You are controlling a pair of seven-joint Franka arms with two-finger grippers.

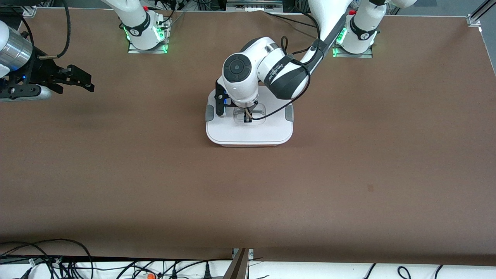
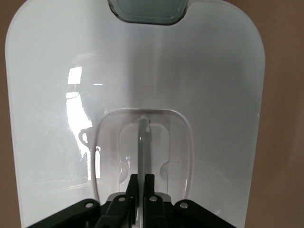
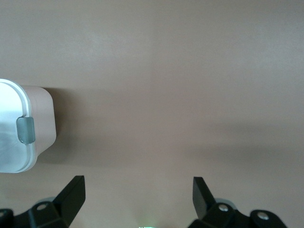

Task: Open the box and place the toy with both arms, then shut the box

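I should release the handle with my left gripper. The lid is seated, with the clear handle (image 2: 144,137) down in the lid's hollow (image 2: 118,142).
The box (image 1: 250,133) sits mid-table with its white lid (image 2: 204,80) on and a grey clip (image 1: 289,112) on each side. My left gripper (image 1: 247,117) points straight down over the lid's middle. It is shut on the thin clear handle (image 2: 144,137), which stands up in the lid's recess, with the left gripper (image 2: 144,183) clamped on either side of it. My right gripper (image 1: 87,82) hovers open and holds nothing over bare table at the right arm's end, and the right gripper (image 3: 138,190) faces the box's side (image 3: 40,118) and one clip (image 3: 25,130). The toy is out of view.
Brown table surface (image 1: 348,174) spreads all round the box. The two arm bases (image 1: 145,35) stand along the edge farthest from the front camera. Cables (image 1: 58,259) hang past the nearest edge.
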